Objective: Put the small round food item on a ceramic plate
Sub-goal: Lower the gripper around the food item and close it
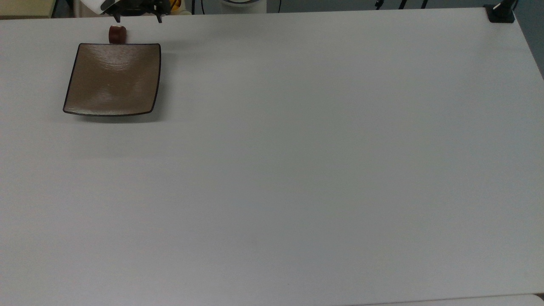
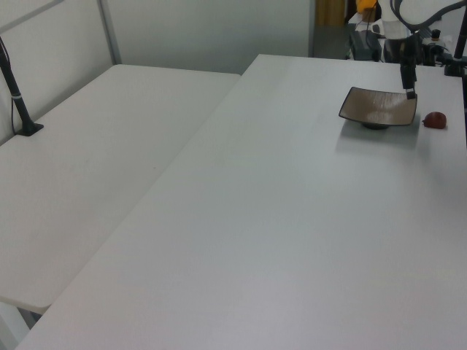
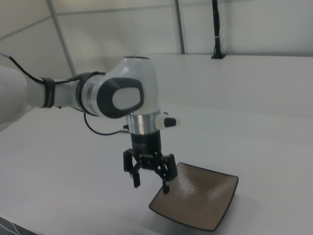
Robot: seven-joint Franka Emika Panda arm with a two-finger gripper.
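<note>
My gripper grips the small round food item by its rounded body (image 2: 435, 120) next, to set the item on the ceramic plate (image 2: 378, 107).
The ceramic plate (image 1: 112, 78), square, glossy brown with a thin dark rim, lies near the top view's upper left corner. The small round food item (image 1: 117, 34), a dark red-brown lump, rests on the table just beyond the plate's far edge, touching nothing. My gripper (image 1: 138, 19) hangs open and empty high above the plate's far right corner, not yet over the lump. In the left view the gripper (image 2: 410, 92) hovers by the plate's (image 2: 378, 107) right corner, with the lump (image 2: 435, 120) further right. The right view shows the open gripper (image 3: 151, 187) beside the plate (image 3: 198, 203).
The white table (image 1: 297, 170) stretches wide to the top view's right and bottom. A black clamp mount (image 1: 500, 12) sits at its top right corner. A second white table (image 2: 95, 160) with a black post (image 2: 18, 95) adjoins on the left view's left.
</note>
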